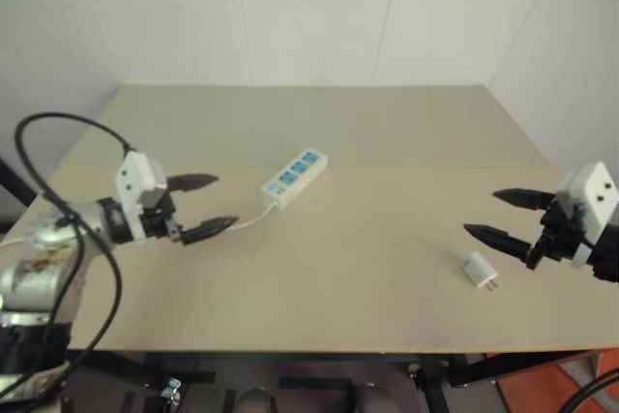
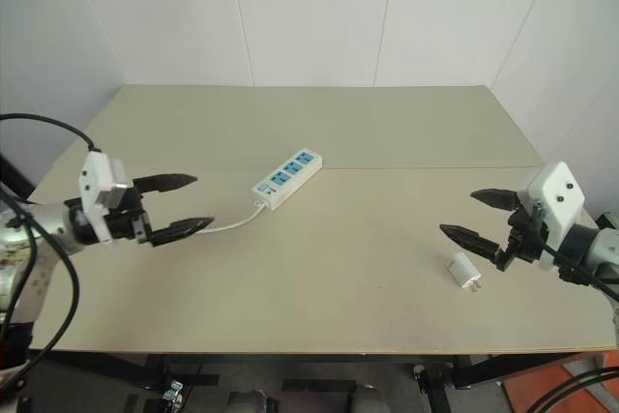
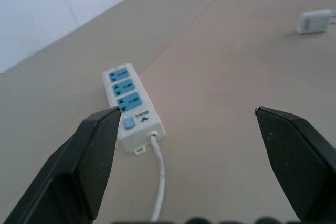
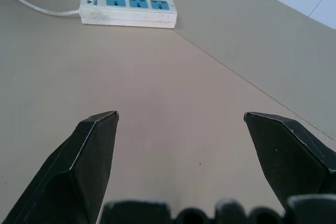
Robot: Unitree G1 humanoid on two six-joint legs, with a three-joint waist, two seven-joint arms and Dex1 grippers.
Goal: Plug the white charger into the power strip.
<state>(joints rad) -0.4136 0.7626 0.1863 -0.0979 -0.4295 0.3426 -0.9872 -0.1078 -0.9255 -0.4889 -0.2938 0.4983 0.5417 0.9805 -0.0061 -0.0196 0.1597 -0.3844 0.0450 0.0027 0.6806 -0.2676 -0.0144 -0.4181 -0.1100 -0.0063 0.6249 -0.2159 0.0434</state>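
The charger's metal pins stick out from one end of the charger. The right gripper grabs the charger by the flat sides of its white body [image 1: 478,268] next.
The power strip [image 1: 294,177] lies flat near the table's middle, a white bar with three blue outlet faces, its thin white cord [image 1: 250,221] running toward my left gripper. The white charger [image 1: 479,270], a small cube with its prongs pointing toward the table's front edge, rests on the table at the right. My left gripper [image 1: 211,205] hovers open left of the strip, pointing at it, nothing between its fingers. My right gripper [image 1: 495,216] hangs open just above and right of the charger, empty. The strip [image 3: 130,105] and the charger [image 3: 314,21] also show in the left wrist view.
The beige table [image 1: 368,132] has a seam running across its middle. White walls close in behind and on both sides. A black cable [image 1: 68,229] loops over my left arm near the table's left edge.
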